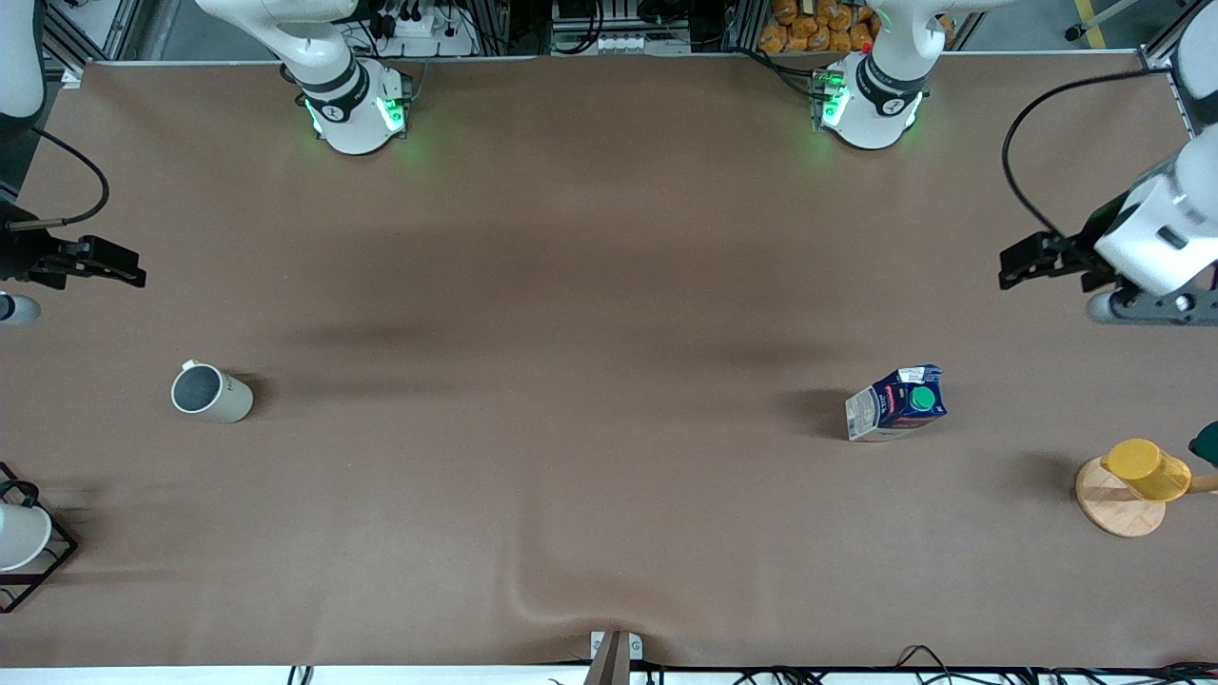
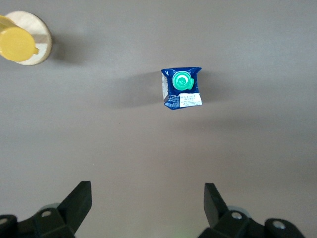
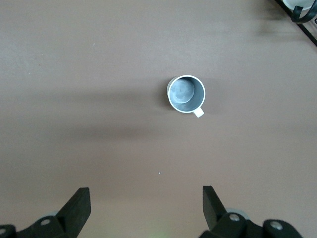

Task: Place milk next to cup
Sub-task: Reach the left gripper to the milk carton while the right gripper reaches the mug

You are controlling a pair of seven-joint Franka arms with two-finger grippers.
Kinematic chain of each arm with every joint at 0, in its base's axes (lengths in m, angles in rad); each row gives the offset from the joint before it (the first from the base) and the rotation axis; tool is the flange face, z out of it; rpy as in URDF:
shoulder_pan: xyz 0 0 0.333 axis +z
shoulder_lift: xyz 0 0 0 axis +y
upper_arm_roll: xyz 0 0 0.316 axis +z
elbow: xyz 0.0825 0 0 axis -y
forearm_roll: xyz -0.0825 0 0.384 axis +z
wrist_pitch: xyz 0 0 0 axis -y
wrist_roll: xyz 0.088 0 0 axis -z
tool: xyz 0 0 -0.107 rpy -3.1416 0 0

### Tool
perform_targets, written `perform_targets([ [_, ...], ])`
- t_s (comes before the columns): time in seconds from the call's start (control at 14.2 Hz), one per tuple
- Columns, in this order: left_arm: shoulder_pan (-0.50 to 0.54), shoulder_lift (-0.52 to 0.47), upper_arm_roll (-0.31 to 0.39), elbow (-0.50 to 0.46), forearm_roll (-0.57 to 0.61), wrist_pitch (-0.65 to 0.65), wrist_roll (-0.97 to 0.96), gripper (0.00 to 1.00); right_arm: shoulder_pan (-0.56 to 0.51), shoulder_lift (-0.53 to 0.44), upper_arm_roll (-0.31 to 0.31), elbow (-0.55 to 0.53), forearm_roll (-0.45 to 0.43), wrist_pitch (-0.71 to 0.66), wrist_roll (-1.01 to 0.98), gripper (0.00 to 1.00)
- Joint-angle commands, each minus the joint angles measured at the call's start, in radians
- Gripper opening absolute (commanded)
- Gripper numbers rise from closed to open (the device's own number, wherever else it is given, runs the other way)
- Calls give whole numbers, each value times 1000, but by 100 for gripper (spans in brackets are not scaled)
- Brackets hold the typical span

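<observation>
The right gripper should next grab the cup by its rim [image 1: 196, 369] [image 3: 193, 109] beside the handle, so that the cup and the milk can be brought together.
The milk [image 1: 899, 404], a dark-blue carton with a green cap, stands upright on the table toward the left arm's end; the left wrist view looks down on the milk [image 2: 182, 88]. The cup [image 1: 209, 392], a pale grey-beige mug, stands toward the right arm's end, its grey inside showing in the right wrist view [image 3: 186, 93]. My left gripper [image 1: 1026, 266] [image 2: 147, 191] hangs open and empty high over the table's edge, apart from the milk. My right gripper [image 1: 112, 268] [image 3: 146, 194] hangs open and empty over the other end, apart from the cup.
A yellow cup [image 1: 1147, 468] hangs on a wooden mug stand with a round base [image 1: 1118, 509], nearer the front camera than the milk, at the left arm's end. A white cup [image 1: 19, 538] sits in a black wire rack [image 1: 52, 561] at the right arm's end. The brown cloth has a wrinkle [image 1: 542, 595].
</observation>
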State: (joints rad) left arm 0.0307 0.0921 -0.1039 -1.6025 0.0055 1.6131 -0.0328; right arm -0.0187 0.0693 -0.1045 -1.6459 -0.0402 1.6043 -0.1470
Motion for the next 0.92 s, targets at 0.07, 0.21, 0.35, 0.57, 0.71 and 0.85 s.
perform_targets([
  [0.07, 17, 34, -4, -72, -28, 118, 10, 100, -36, 145, 8, 21, -9, 113, -100, 100],
  [0.21, 12, 43, -4, -120, -42, 192, 5, 100, -40, 229, 8, 34, -15, 181, -118, 100],
  [0.35, 6, 80, -10, -125, -42, 224, -7, 100, -41, 312, 6, 46, -18, 262, -146, 100],
  [0.57, -3, 164, -11, -103, -42, 263, -19, 100, -85, 421, 6, 51, -14, 390, -279, 100],
  [0.71, -3, 251, -11, -3, -42, 254, -18, 100, -110, 472, 8, 47, -10, 424, -348, 100],
  [0.85, -18, 274, -11, 1, -41, 263, -65, 100, -147, 513, 8, 49, -1, 425, -396, 100],
])
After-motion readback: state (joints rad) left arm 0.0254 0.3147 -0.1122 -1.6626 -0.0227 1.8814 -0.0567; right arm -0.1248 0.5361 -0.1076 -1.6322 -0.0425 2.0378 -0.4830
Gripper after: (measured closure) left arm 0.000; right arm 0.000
